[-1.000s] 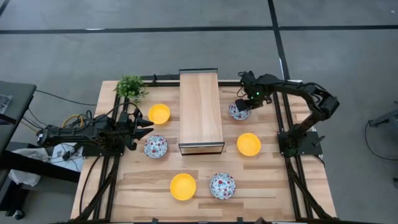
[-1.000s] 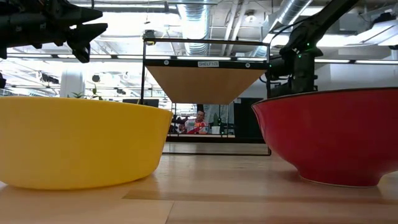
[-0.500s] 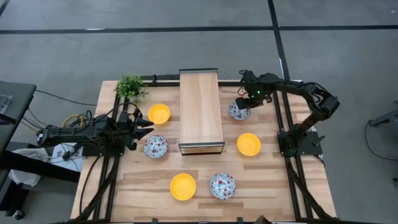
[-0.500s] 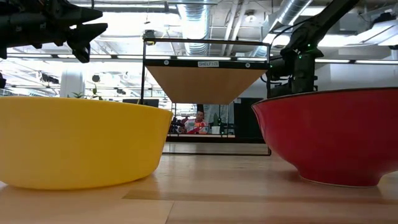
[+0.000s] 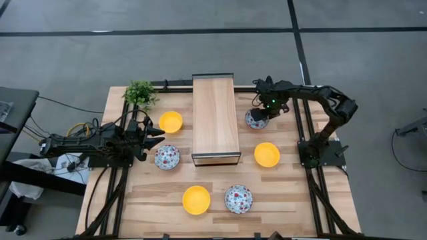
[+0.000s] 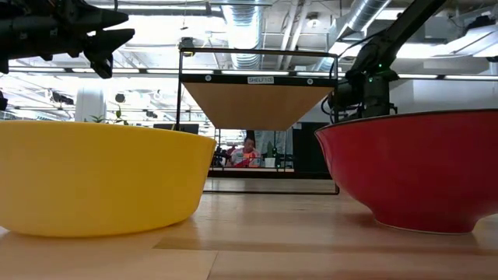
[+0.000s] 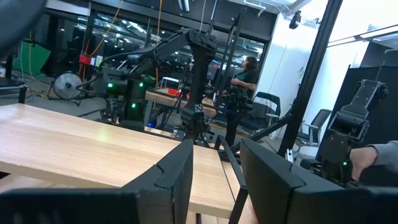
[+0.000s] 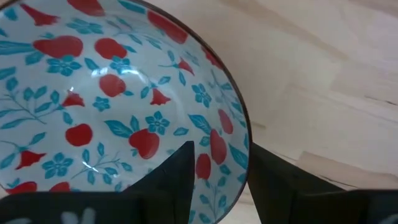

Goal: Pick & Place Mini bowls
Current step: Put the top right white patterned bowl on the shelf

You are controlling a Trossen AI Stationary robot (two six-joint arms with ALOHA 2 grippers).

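Observation:
The floral bowl (image 8: 112,106) has its rim running between and past both fingers of my right gripper, with the patterned inside beside one, so my right gripper closes next.
Six mini bowls rest on their bases on the table. Three are yellow (image 5: 171,122) (image 5: 267,155) (image 5: 196,200) and three are floral (image 5: 167,157) (image 5: 238,199) (image 5: 255,121). My right gripper (image 5: 261,111) (image 8: 221,180) is open and low over the far right floral bowl (image 8: 112,106). One finger stands over the bowl's inside and one outside its rim (image 8: 244,146). My left gripper (image 5: 157,137) (image 7: 217,186) is open and hovers above the table, between a yellow bowl and a floral bowl.
A raised wooden shelf (image 5: 215,120) runs down the table's middle between the arms. A small green plant (image 5: 139,93) stands at the far left corner. In the low view a yellow bowl (image 6: 93,183) and a red-sided bowl (image 6: 412,171) fill the foreground. People show in the room behind.
My right gripper has moved down toward the far right floral bowl and a little toward the table's left. The bowls have stayed in place.

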